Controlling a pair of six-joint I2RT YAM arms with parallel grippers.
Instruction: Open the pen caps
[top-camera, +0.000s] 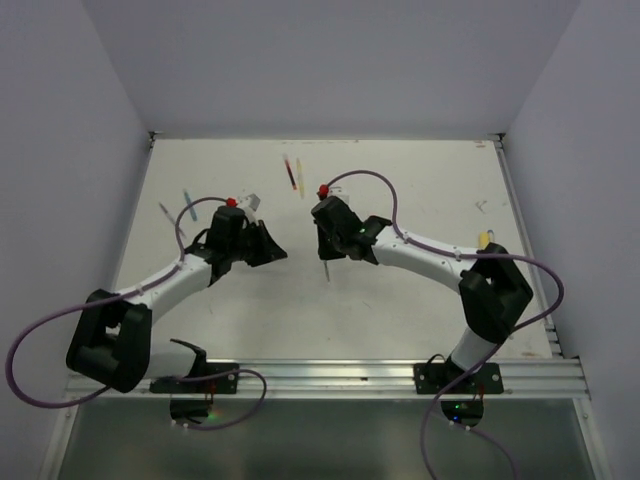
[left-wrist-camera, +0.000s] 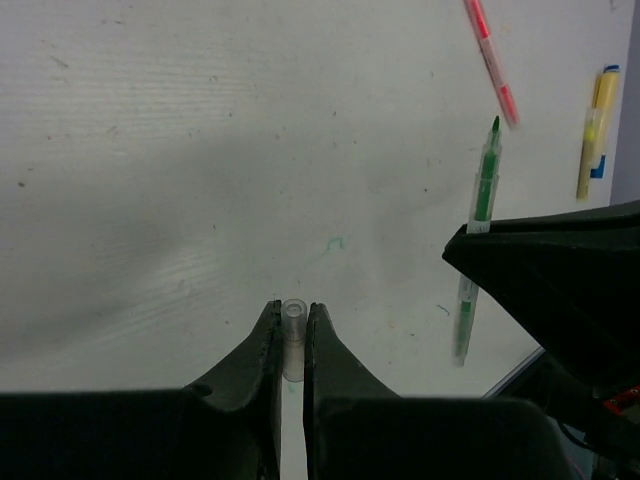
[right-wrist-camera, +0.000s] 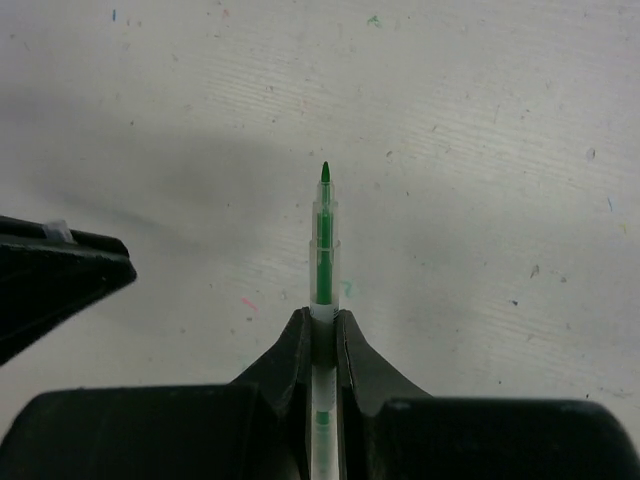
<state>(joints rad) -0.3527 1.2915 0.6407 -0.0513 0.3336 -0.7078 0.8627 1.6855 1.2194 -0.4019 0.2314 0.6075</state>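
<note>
The short clear pen cap (left-wrist-camera: 292, 325) hangs well above the table and would fall if I opened now. My left gripper should keep hold of the cap, lower it about 7 cm and move it about 2 cm to the right first, then let go.
My left gripper (left-wrist-camera: 292, 308) is shut on a short clear pen cap (left-wrist-camera: 292, 325), its open end pointing away from the camera. My right gripper (right-wrist-camera: 322, 318) is shut on a clear-barrelled green pen (right-wrist-camera: 322, 245) whose bare green tip sticks out past the fingers. In the top view the left gripper (top-camera: 276, 250) and right gripper (top-camera: 328, 250) face each other mid-table, a short gap apart, with the green pen (top-camera: 326, 268) hanging from the right one. The left wrist view shows the same pen (left-wrist-camera: 484, 185) held off the table by the right gripper (left-wrist-camera: 560, 270).
A pink pen (top-camera: 289, 173) and a yellow pen (top-camera: 299, 178) lie at the back centre. A blue pen (top-camera: 189, 205) lies at the left and a yellow pen (top-camera: 484, 238) at the right. Walls close the table on three sides.
</note>
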